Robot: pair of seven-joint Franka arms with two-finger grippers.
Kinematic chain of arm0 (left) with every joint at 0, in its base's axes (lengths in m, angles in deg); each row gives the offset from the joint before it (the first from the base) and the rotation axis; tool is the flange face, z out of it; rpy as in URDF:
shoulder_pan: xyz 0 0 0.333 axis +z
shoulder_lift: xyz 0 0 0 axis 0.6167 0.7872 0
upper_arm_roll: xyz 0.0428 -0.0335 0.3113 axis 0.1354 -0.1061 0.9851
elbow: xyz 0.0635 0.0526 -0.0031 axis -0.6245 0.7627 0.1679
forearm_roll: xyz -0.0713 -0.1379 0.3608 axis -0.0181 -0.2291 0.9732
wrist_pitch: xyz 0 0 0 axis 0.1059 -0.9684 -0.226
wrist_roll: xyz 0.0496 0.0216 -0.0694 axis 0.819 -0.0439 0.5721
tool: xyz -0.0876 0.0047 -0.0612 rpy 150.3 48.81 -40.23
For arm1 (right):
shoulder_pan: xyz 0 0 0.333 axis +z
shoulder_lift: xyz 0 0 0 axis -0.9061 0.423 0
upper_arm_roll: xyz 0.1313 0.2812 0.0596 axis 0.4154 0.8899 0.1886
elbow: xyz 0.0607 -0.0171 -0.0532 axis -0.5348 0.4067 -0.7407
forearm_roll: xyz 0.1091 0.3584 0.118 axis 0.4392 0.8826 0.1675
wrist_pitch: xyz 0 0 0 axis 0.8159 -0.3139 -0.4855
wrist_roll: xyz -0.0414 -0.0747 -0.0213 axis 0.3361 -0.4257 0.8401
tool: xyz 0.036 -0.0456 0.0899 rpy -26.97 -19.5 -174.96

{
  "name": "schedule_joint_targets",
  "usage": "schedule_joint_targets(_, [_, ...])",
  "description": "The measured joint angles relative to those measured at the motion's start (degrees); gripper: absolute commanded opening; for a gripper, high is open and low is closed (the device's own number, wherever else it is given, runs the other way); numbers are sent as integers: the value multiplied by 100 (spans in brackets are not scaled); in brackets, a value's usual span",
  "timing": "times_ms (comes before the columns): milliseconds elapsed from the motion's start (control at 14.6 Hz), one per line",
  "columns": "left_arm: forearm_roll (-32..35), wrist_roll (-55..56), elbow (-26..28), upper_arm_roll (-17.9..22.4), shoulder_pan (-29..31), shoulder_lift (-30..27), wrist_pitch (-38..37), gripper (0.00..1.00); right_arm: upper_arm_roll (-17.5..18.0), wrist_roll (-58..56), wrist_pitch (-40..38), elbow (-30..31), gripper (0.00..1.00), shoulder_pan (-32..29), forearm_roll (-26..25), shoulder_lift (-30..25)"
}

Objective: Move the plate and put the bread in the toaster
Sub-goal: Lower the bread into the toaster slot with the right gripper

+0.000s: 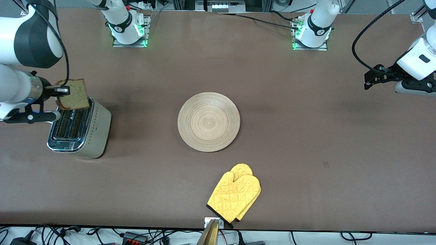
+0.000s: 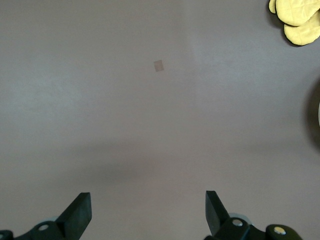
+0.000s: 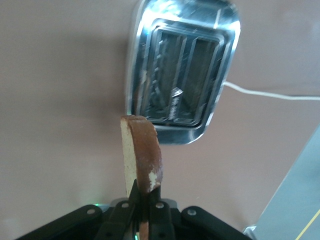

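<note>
My right gripper holds the bread, but the bread's lower edge hangs short of the toaster's slots. It should move the bread about 8 cm across, over the slots, and lower it about 8 cm before letting go.
My right gripper is shut on the bread, a brown-crusted slice held upright on edge above the toaster. In the right wrist view the bread hangs over the table just short of the toaster's chrome top, whose two slots show empty. The round tan plate lies flat mid-table, with nothing on it. My left gripper hangs open over bare table at the left arm's end. In the left wrist view its fingers stand wide apart with nothing between them.
Two yellow oven mitts lie stacked near the table's front edge, nearer the front camera than the plate; their tips show in the left wrist view. The toaster's white cord trails off across the table. A small patch marks the tabletop.
</note>
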Motion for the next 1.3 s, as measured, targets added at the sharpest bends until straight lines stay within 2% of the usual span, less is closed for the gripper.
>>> schedule_joint_targets(205, [0, 1, 0, 0, 0, 0, -4, 100, -10, -391, 345, -156, 0, -276, -15, 257])
schedule_joint_targets(615, [0, 6, 0, 2, 2, 0, -15, 100, 14, -419, 858, -231, 0, -271, -17, 469])
schedule_joint_targets(1025, [0, 7, 0, 3, 2, 0, -16, 100, 14, -478, 965, -239, 0, -273, -349, 580])
schedule_joint_targets(1299, [0, 9, 0, 3, 2, 0, -25, 100, 14, -486, 1114, -242, 0, -275, -393, 724])
